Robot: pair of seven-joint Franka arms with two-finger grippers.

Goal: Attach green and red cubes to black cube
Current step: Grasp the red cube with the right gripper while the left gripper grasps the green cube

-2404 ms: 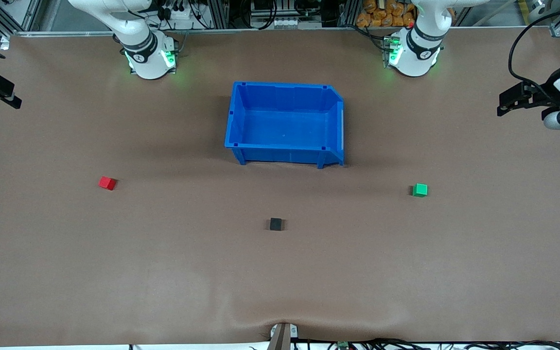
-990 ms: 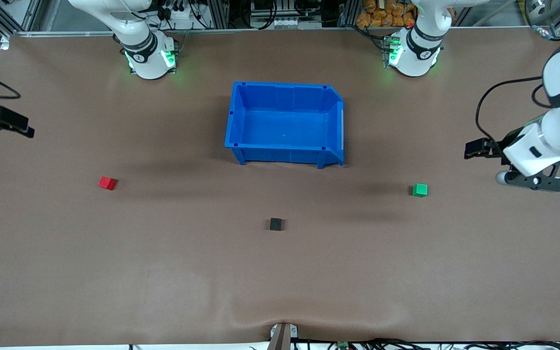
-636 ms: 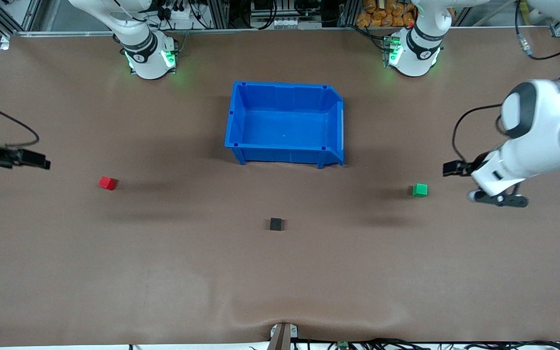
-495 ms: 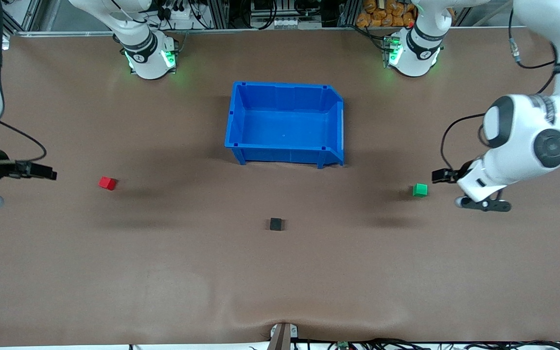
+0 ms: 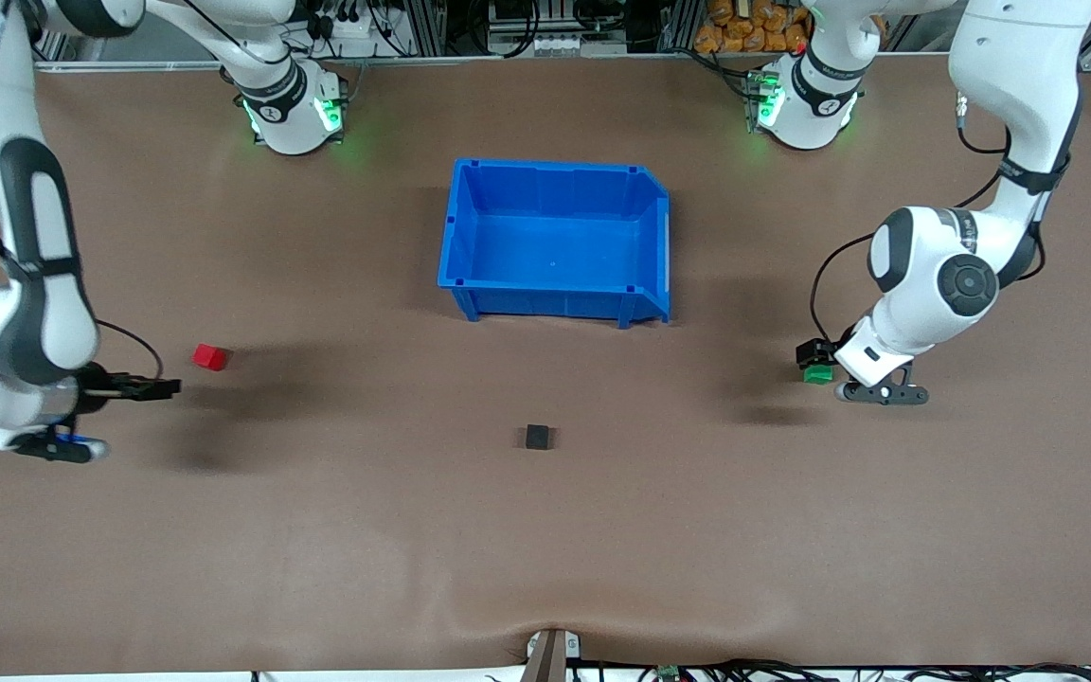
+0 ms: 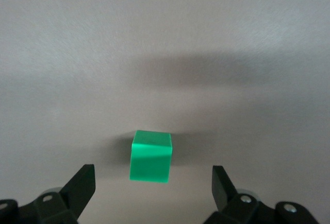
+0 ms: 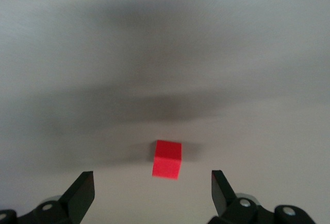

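Observation:
My left gripper isn't ready to close on the green cube yet and should move toward it first. There is ground between my fingers and the cube, so they would miss if I closed now.
The green cube (image 5: 820,375) lies on the table toward the left arm's end. My left gripper (image 5: 811,355) hangs open just over it and partly covers it. In the left wrist view the green cube (image 6: 150,157) sits just ahead of the gap between the spread fingers of the left gripper (image 6: 153,171). The red cube (image 5: 209,356) lies toward the right arm's end. My right gripper (image 5: 159,387) is open and empty, low over the table beside it. In the right wrist view the red cube (image 7: 167,158) lies ahead of the right gripper (image 7: 152,176). The black cube (image 5: 537,437) lies alone mid-table.
An empty blue bin (image 5: 555,167) stands mid-table, farther from the front camera than the black cube. A small mount (image 5: 553,652) sits at the table's edge nearest the front camera. The arm bases stand along the edge farthest from that camera.
Both arms have swung in from the table's ends and come down. The left gripper now hangs over the green cube, the right gripper beside the red cube. The cubes have not moved.

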